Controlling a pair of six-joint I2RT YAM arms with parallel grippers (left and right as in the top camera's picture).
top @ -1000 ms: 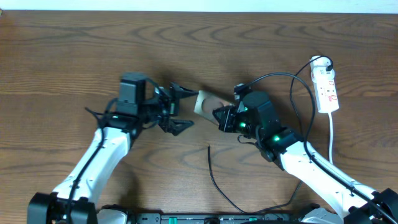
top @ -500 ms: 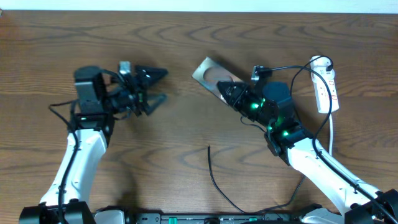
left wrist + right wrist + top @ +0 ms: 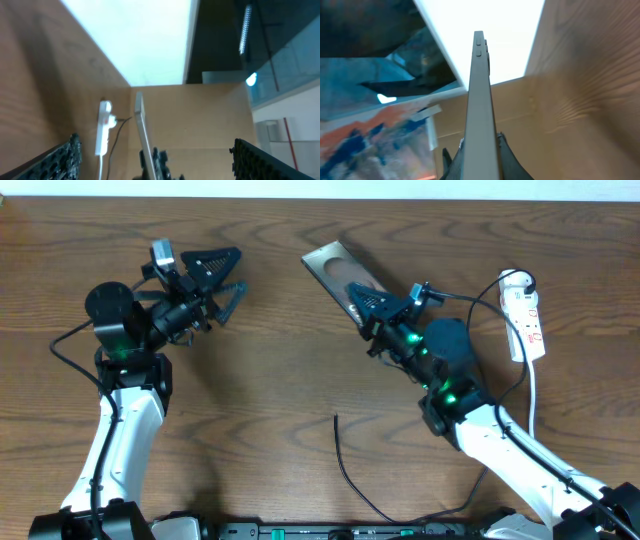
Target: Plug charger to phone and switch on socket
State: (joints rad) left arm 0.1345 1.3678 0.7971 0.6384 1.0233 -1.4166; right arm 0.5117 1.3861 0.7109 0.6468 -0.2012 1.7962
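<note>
My left gripper grabs the phone (image 3: pixel 338 272) by its free far end next, so the phone's near end stays free to plug in the charger.
My right gripper (image 3: pixel 363 306) is shut on the near end of the phone (image 3: pixel 338 272), holding it above the table with its brownish face showing from overhead. The right wrist view has the phone (image 3: pixel 480 100) edge-on between the fingers (image 3: pixel 512 159). Off to the left and well apart from the phone, my left gripper (image 3: pixel 238 270) stands open with nothing in it. Its wrist view looks across at the phone (image 3: pixel 141 122) and the socket (image 3: pixel 104 128). The white socket (image 3: pixel 525 315) lies at the far right. The charger (image 3: pixel 345 470) lies loose on the table near the front, its tip (image 3: pixel 335 418) pointing away.
A black cable (image 3: pixel 470 330) loops from the right wrist past the socket. The socket's white cord (image 3: pixel 533 405) runs toward the front edge. Bare wood lies between the arms around the charger.
My left arm has swung back to the far left, away from the phone, jaws still open. My right gripper has carried the phone up and toward the back, turning it diagonally.
</note>
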